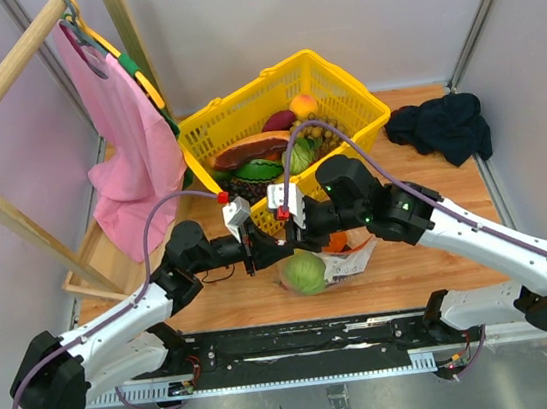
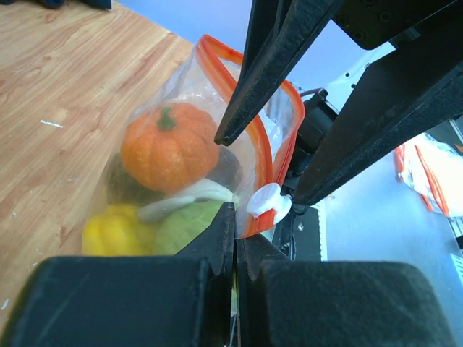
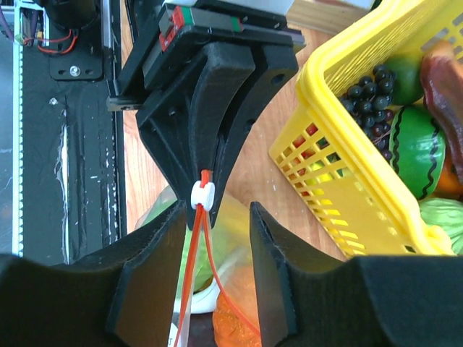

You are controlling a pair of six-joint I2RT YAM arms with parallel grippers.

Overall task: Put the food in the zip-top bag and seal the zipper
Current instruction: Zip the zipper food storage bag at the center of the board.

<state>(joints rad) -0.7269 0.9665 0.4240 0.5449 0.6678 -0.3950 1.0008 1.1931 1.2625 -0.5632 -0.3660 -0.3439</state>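
Note:
My right gripper grabs the white slider (image 2: 268, 202) next, fingers straddling the red-orange zipper (image 2: 263, 155), to slide along and seal the bag.
The clear zip-top bag (image 1: 334, 263) lies on the table in front of the basket. It holds food: an orange pumpkin (image 2: 165, 148), a yellow pepper (image 2: 114, 231) and a green cabbage (image 1: 304, 273). My left gripper (image 2: 236, 215) is shut on the end of the red-orange zipper (image 2: 263, 155), just beside the white slider (image 2: 268, 204). My right gripper (image 3: 217, 210) is open, its fingers (image 3: 155, 267) standing on either side of the zipper strip (image 3: 189, 275) without touching it. The slider (image 3: 202, 195) sits just beyond its fingertips, against the left gripper's shut fingers (image 3: 217, 108).
A yellow lattice basket (image 1: 241, 108) with more toy food stands right behind the bag; its wall (image 3: 340, 181) is close to my right gripper. A pink cloth (image 1: 128, 133) hangs on a wooden rack at the left. A dark cloth (image 1: 440, 127) lies at the back right.

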